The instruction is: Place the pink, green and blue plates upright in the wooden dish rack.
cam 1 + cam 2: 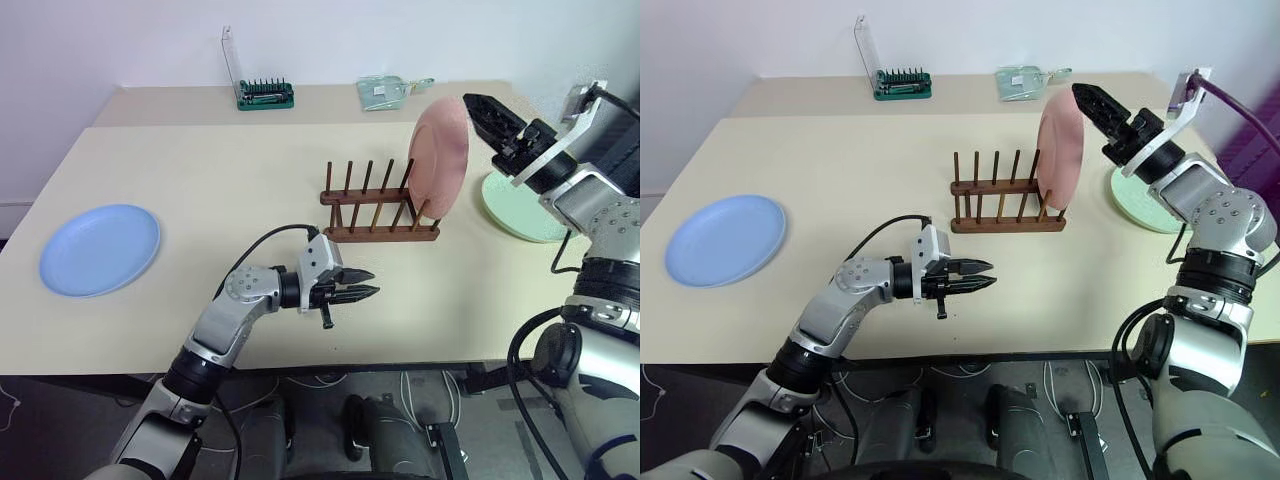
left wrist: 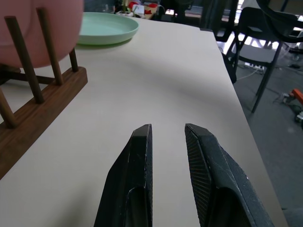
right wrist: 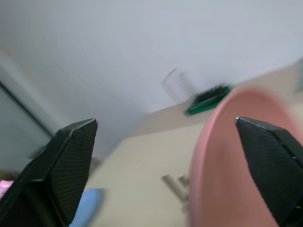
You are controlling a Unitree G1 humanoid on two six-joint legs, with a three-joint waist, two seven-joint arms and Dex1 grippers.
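Note:
My right gripper grabs the green plate by its rim [image 1: 492, 206] next, to stand it upright in the wooden dish rack [image 1: 380, 205].
The pink plate [image 1: 440, 155] stands upright at the right end of the wooden dish rack [image 1: 380, 205], leaning between its last pegs. My right gripper [image 1: 480, 106] hovers by the plate's upper right rim. In the right wrist view its jaws are spread wide, and the pink plate [image 3: 236, 179] lies between them without being gripped. The green plate [image 1: 515, 212] lies flat to the right of the rack, partly behind my right arm. At the table's far left the blue plate [image 1: 100, 250] lies flat. My left gripper [image 1: 365, 283] hangs low in front of the rack, fingers slightly parted and empty.
A green tool holder [image 1: 265, 93] with a clear plastic back and a clear packet [image 1: 385, 92] sit on the rear table. The table's front edge [image 1: 330, 372] runs just under my left arm. Chairs stand beyond the table's right side in the left wrist view.

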